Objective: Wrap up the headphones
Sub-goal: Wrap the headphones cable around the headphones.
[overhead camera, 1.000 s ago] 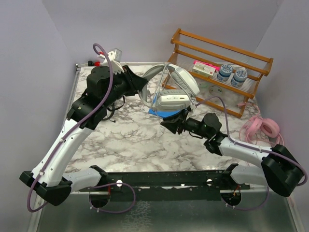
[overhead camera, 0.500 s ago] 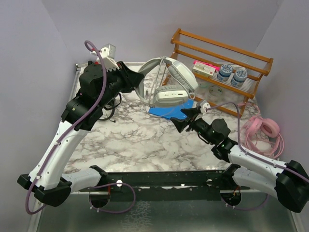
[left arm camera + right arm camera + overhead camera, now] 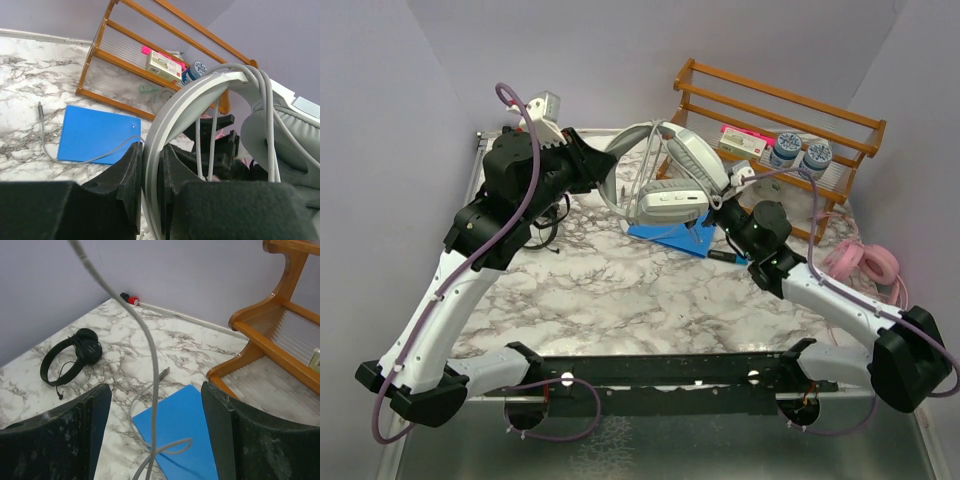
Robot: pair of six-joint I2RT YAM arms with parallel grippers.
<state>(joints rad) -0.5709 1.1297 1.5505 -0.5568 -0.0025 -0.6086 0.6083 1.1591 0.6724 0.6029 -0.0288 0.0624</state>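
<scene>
The large grey-white headphones have a headband to leave free to wrap. My right gripper next needs to grab them by their cable's loose hanging end.
The large grey-white headphones (image 3: 670,180) hang above the table, and my left gripper (image 3: 603,172) is shut on their headband (image 3: 195,95). Their grey cable (image 3: 267,130) is looped over the band several times. The loose end of the cable (image 3: 150,365) drops straight down between the wide open jaws of my right gripper (image 3: 155,405) without touching either finger, and its plug (image 3: 164,373) lies on the marble. My right gripper (image 3: 717,213) sits just right of the ear cups. Black headphones (image 3: 75,357) lie at the back left. Pink headphones (image 3: 865,265) lie at the right edge.
A blue card (image 3: 670,240) lies flat under the hanging headphones. A wooden rack (image 3: 775,140) with a small box and two jars stands at the back right, close behind my right gripper. Purple walls enclose the marble table (image 3: 620,290).
My right gripper has opened, let go of the grey cable, and moved back and right toward the rack. The left gripper lifted the headphones slightly, then held still.
</scene>
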